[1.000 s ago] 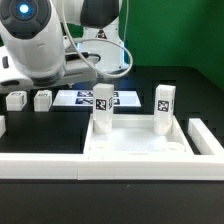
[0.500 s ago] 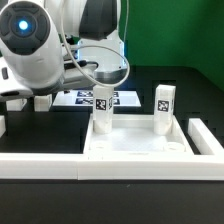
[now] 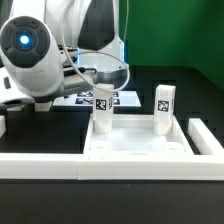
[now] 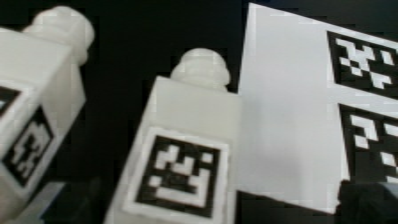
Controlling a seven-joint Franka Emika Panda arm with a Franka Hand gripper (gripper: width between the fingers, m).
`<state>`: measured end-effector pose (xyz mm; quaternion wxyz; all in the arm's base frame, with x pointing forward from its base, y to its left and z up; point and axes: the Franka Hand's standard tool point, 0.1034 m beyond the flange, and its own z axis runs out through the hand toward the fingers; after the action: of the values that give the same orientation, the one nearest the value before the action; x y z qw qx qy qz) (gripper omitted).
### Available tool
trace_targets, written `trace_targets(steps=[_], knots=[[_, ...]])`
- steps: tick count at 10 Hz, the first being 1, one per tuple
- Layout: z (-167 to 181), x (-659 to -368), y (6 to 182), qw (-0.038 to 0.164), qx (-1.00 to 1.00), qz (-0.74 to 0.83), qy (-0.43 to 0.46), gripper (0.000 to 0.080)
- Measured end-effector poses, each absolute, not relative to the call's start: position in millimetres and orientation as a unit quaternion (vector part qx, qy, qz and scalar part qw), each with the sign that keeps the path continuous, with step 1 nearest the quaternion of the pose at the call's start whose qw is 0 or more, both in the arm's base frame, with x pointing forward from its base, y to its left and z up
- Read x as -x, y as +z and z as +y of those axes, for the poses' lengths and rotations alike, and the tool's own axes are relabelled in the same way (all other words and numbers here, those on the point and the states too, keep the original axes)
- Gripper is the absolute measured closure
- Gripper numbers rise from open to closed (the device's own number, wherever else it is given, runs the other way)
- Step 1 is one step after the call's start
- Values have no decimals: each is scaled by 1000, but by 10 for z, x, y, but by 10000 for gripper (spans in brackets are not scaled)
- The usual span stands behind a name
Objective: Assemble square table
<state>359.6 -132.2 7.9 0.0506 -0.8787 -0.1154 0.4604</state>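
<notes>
My gripper should close, because my fingers reach down beside the tagged leg (image 4: 178, 170) near the marker board. Closing now would hold the leg.
The white square table top (image 3: 140, 148) lies at the front with two tagged white legs standing upright in its far corners, one (image 3: 102, 112) on the exterior view's left and one (image 3: 164, 108) on its right. In the wrist view two loose tagged legs lie on the black table, one (image 4: 187, 140) between my fingers and one (image 4: 36, 100) beside it. My gripper (image 4: 214, 208) is open just above the middle leg, with one dark fingertip (image 4: 365, 203) over the marker board's edge. The arm (image 3: 35, 55) hides the gripper and loose legs in the exterior view.
The marker board (image 3: 122, 99) lies behind the table top and fills one side of the wrist view (image 4: 320, 110). A long white border rail (image 3: 40, 166) runs along the front, with its upright end (image 3: 205, 138) at the exterior view's right.
The arm has moved down at the exterior view's left and now covers the two loose legs that showed there before. The table top and its two standing legs have not moved.
</notes>
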Motion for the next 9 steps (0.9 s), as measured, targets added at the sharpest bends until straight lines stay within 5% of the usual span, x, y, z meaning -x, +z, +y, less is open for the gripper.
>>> trace_targets(steps=[2, 5, 9], knots=[[-1306, -3607, 79, 52, 878, -122, 459, 150], [-1279, -3618, 78, 53, 877, -131, 459, 514], [-1251, -3626, 79, 55, 875, -141, 459, 511]])
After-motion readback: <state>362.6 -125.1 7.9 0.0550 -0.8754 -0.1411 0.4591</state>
